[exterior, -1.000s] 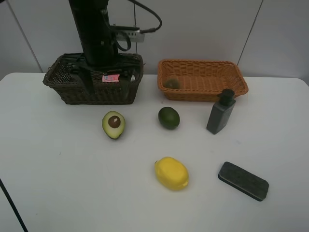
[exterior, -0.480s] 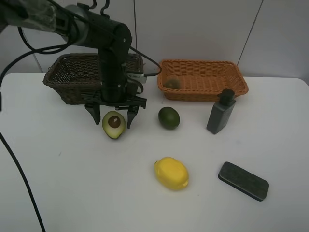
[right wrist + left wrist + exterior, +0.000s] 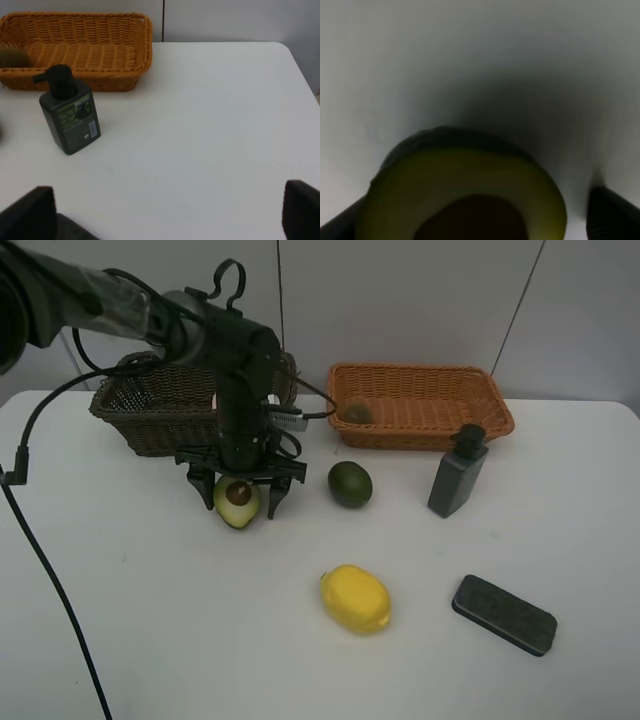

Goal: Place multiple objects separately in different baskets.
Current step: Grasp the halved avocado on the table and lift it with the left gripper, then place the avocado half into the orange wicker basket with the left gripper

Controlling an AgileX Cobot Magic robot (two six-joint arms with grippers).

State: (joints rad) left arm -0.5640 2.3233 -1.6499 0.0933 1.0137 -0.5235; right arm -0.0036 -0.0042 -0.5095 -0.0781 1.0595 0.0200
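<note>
The fingers of my left gripper sit on either side of the halved avocado in the left wrist view, so my left gripper closes next.
My left gripper point(image 3: 238, 498) stands open, pointing down, with one finger on each side of the halved avocado point(image 3: 237, 506) on the white table. The left wrist view shows the avocado point(image 3: 465, 190) up close between the two fingertips point(image 3: 612, 215), its pit facing up. Behind it is the dark basket point(image 3: 150, 425). The orange basket point(image 3: 420, 430) holds a kiwi point(image 3: 355, 412). A dark green avocado point(image 3: 350, 483), a yellow lemon point(image 3: 355, 598), a grey pump bottle point(image 3: 458, 472) and a dark slab point(image 3: 503, 614) lie on the table. My right gripper point(image 3: 165, 215) is open and empty.
The left arm and its cable point(image 3: 40, 540) reach in from the left over the dark basket. In the right wrist view the pump bottle point(image 3: 70, 117) stands in front of the orange basket point(image 3: 75, 50), with open table to its right.
The left arm has swung out from over the dark basket and come down in front of it. Its open jaws now sit lower around the avocado. The other objects have not moved.
</note>
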